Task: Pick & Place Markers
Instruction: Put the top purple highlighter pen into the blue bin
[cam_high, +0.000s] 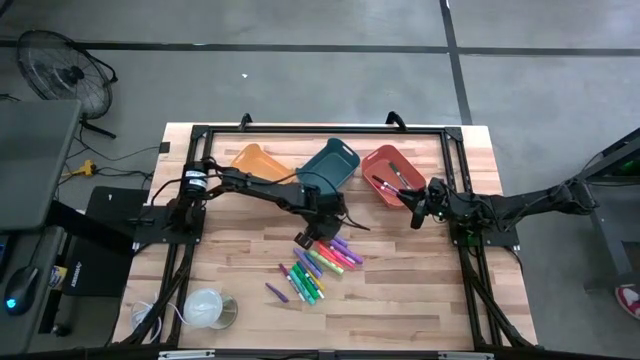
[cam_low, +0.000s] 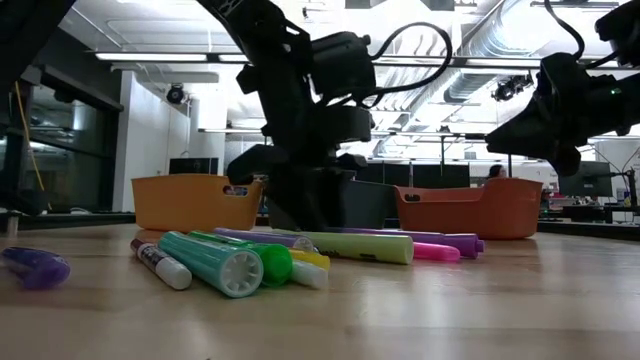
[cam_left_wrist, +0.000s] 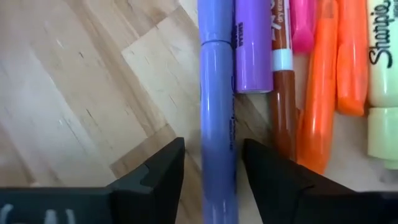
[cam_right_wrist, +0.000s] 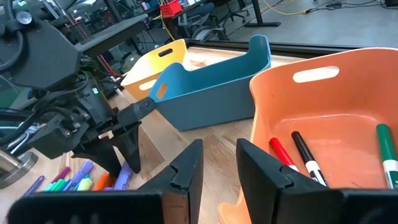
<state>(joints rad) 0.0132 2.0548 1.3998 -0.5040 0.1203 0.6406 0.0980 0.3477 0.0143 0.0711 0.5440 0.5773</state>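
The blue-violet marker should be grabbed next by its body (cam_left_wrist: 217, 137) with my left gripper, so that I can carry it into the teal bin.
Several bright markers (cam_high: 322, 262) lie in a loose pile on the wooden table's middle. My left gripper (cam_high: 318, 232) points steeply down over the pile's far end. In the left wrist view it (cam_left_wrist: 213, 167) is open, one finger on each side of a blue-violet marker (cam_left_wrist: 216, 106) that lies flat on the wood, with a narrow gap on both sides. Beside that marker lie purple, brown, orange and yellow ones. My right gripper (cam_high: 415, 212) hovers open and empty by the red bin (cam_high: 385, 172), clear of the table.
Three bins stand in a row at the far side: orange-yellow (cam_high: 257, 160), teal (cam_high: 330, 165) and red, the last holding red, black and green markers (cam_right_wrist: 298, 155). A white round cup-like thing (cam_high: 205, 307) sits near the front left. One purple marker (cam_high: 275, 291) lies apart.
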